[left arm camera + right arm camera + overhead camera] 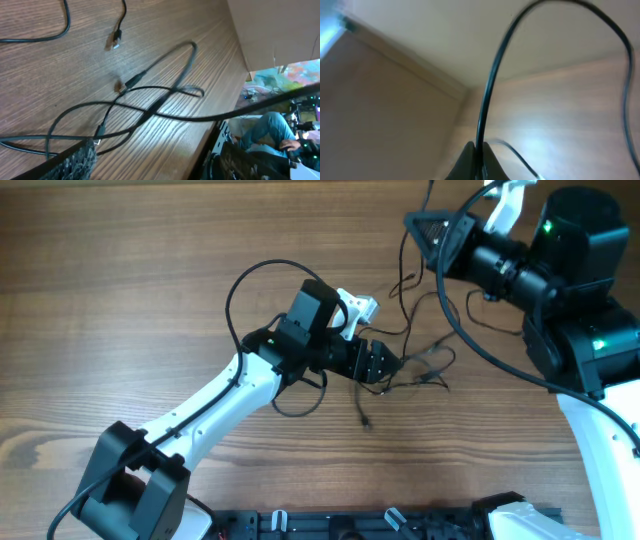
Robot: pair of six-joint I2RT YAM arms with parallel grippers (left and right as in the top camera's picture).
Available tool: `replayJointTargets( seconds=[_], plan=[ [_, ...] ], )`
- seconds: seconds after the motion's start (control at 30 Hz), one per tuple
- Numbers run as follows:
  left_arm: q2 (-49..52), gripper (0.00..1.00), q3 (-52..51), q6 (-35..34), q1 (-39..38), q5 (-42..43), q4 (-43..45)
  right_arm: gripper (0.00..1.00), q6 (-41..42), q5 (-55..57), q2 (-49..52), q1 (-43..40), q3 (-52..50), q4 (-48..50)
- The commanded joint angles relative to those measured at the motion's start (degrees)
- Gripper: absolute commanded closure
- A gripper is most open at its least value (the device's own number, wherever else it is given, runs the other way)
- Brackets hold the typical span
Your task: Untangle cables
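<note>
The left gripper grabs the tangle at its crossed loops next, apart from what my right gripper has, to draw the cables apart.
The cables (425, 360) are thin black cords lying tangled on the wooden table between the two arms. One plug end (365, 423) lies toward the front. My left gripper (385, 365) sits low at the left side of the tangle, with its jaws apart. In the left wrist view the crossed loops (150, 102) and a loose plug (115, 40) lie ahead of my left gripper (160, 162), and one raised cord runs off to the right, above its right finger. My right gripper (425, 225) is lifted at the back right and is shut on one cable (492, 75), which arcs up from its fingertips (480, 155).
The thicker black wire (235, 290) fixed to the left arm loops over the table at the centre left. The table stretches well to the right of the tangle. The right arm's body (580, 300) fills the right side. A black rail (350, 525) runs along the front edge.
</note>
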Motion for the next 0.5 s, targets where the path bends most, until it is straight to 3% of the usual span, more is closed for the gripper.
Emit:
replayJointTargets(
  seconds=[0.0, 0.17, 0.4, 0.47],
  plan=[
    [0.6, 0.18, 0.2, 0.7, -0.2, 0.7, 0.3, 0.95, 4.4, -3.3, 0.1, 0.2, 1.7, 6.0],
    [0.5, 0.22, 0.2, 0.7, 0.0, 5.0, 3.5, 0.95, 5.3, -0.9, 1.0, 0.2, 1.7, 6.4],
    [-0.1, 0.21, 0.2, -4.4, 0.0, 5.4, 19.5, 0.95, 7.7, -4.3, 2.3, 0.2, 1.7, 4.4],
    [-0.1, 0.36, 0.2, -4.5, 0.0, 5.4, 23.0, 0.95, 7.6, -5.2, 2.3, 0.2, 1.7, 4.3]
  ],
)
